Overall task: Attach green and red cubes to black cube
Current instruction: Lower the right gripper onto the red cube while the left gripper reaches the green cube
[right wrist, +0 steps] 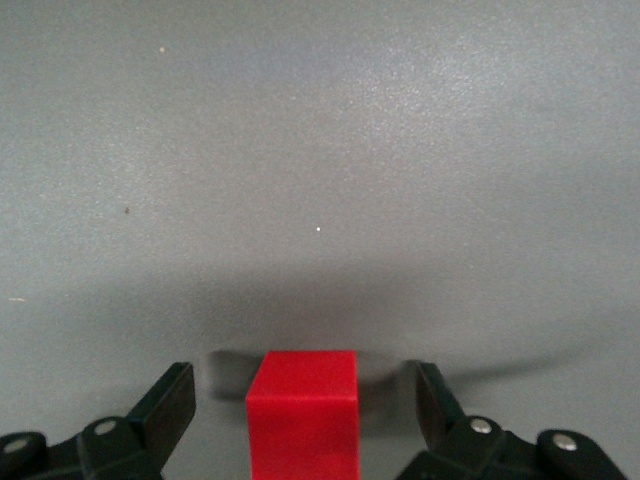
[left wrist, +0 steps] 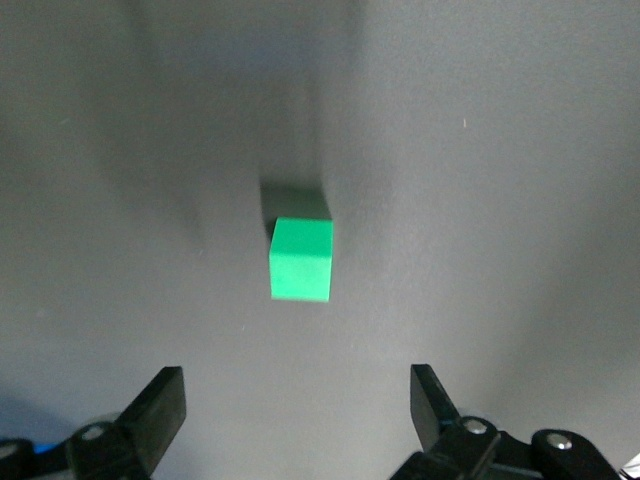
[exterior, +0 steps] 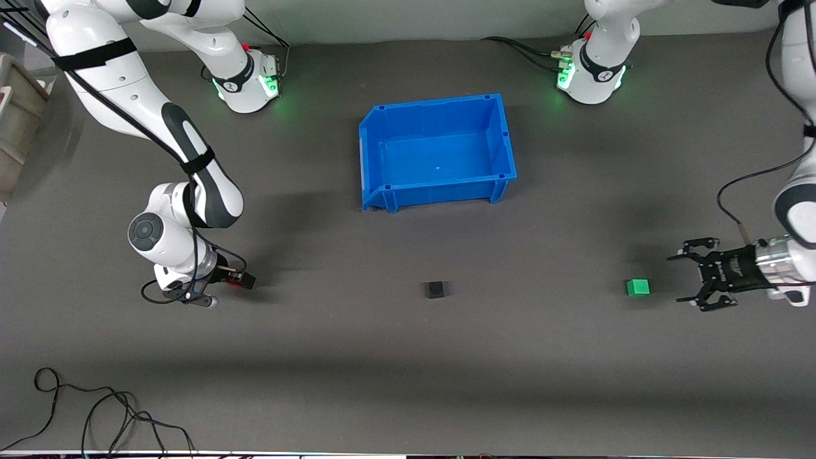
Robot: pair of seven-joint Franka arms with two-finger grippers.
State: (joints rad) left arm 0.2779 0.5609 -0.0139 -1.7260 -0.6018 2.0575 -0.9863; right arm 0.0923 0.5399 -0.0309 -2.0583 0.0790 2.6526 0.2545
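My left gripper next needs to hold the green cube (exterior: pixel 637 287) by its two opposite sides, so that it can attach it to the black cube (exterior: pixel 435 290).
The black cube (exterior: pixel 435 290) sits on the grey table nearer the front camera than the blue bin. The green cube (exterior: pixel 637 287) lies toward the left arm's end; in the left wrist view (left wrist: pixel 301 259) it sits ahead of the fingers, not between them. My left gripper (exterior: pixel 679 278) (left wrist: pixel 297 400) is open and empty, just short of the green cube. The red cube (right wrist: pixel 302 410) stands on the table between the fingers of my right gripper (right wrist: pixel 300 395), with a gap on each side. In the front view the right gripper (exterior: pixel 229 287) hides most of the red cube.
The blue bin (exterior: pixel 503 137) stands open and empty mid-table, toward the robots' bases. Loose black cables (exterior: pixel 95 408) lie at the table's front corner at the right arm's end. A beige box (exterior: pixel 16 121) sits off the table edge there.
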